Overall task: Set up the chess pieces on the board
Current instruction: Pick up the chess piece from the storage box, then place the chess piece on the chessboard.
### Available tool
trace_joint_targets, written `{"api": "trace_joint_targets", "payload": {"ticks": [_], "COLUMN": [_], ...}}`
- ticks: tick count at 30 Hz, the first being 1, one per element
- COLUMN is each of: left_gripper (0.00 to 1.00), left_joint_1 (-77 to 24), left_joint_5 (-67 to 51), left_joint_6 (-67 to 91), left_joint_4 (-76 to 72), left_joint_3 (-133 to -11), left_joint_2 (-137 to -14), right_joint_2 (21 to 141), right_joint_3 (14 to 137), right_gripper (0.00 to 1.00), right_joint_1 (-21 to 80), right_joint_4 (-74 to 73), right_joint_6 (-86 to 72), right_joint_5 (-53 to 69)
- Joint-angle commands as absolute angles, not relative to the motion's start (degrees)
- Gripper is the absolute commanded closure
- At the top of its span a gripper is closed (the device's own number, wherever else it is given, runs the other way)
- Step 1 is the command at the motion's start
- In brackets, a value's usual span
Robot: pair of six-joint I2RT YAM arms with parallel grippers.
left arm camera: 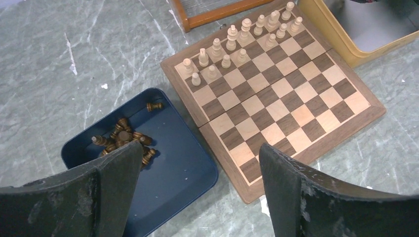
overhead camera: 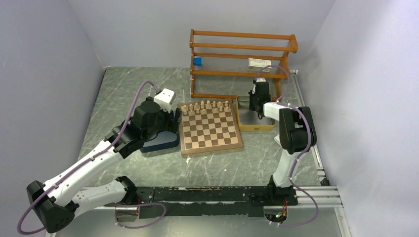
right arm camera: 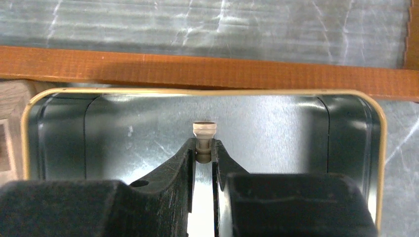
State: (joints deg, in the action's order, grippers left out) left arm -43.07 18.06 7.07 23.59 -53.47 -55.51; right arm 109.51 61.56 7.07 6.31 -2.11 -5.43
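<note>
My right gripper's fingers are closed around the narrow body of the pale piece, so the piece would come up out of the tan tray if I lifted my right gripper now.
The board lies mid-table, with several pale cream chess pieces standing on its two far rows. Several dark brown pieces lie heaped in a dark blue tray to the left of the board. My left gripper hangs open over the near edge of that tray and the board's near left corner, holding nothing. My right gripper is down inside the shallow tan tray, shut on a single pale piece whose base sticks out past the fingertips.
A wooden rack stands behind the board and the tan tray; its lower rail runs just beyond the tray's rim. Grey walls close in on both sides of the marble tabletop.
</note>
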Motion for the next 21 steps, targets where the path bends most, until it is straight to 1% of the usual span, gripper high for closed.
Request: {"api": "trace_joint_targets", "payload": {"ticks": [1, 4, 7, 13, 16, 18, 21], "left_gripper": [0.11, 0.16, 0.18, 0.18, 0.20, 0.26, 0.31], "left_joint_1": [-42.85, -42.88, -42.82, -42.81, -42.80, -42.82, -42.80], "left_joint_5": [17.30, 13.59, 11.72, 5.95, 4.75, 2.59, -2.55], "left_joint_6": [11.44, 13.66, 12.97, 7.93, 12.88, 17.55, 22.30], "left_joint_4": [22.68, 21.91, 22.17, 19.64, 19.58, 21.51, 20.00], "left_joint_3": [-53.08, -53.59, -54.74, -56.25, -57.82, -60.48, -60.83], "left_joint_2": [-56.15, -57.69, -59.30, -59.74, -60.83, -63.42, -66.83], "right_joint_2": [104.15, 101.69, 98.24, 90.03, 86.21, 84.25, 81.20], "right_joint_3": [62.06, 61.96, 61.28, 60.14, 58.41, 57.45, 54.95], "right_gripper": [0.87, 0.88, 0.88, 0.88, 0.87, 0.87, 0.87], "right_joint_1": [6.53, 6.50, 6.61, 8.17, 9.30, 11.22, 15.83], "right_joint_4": [1.69, 0.30, -1.45, -0.61, 2.81, 4.51, 7.96], "right_joint_6": [-3.09, -3.56, -4.75, -7.16, -6.62, -5.47, -2.91], "right_joint_5": [-5.46, -3.58, 0.41, 15.20, 24.53, 28.77, 30.02]}}
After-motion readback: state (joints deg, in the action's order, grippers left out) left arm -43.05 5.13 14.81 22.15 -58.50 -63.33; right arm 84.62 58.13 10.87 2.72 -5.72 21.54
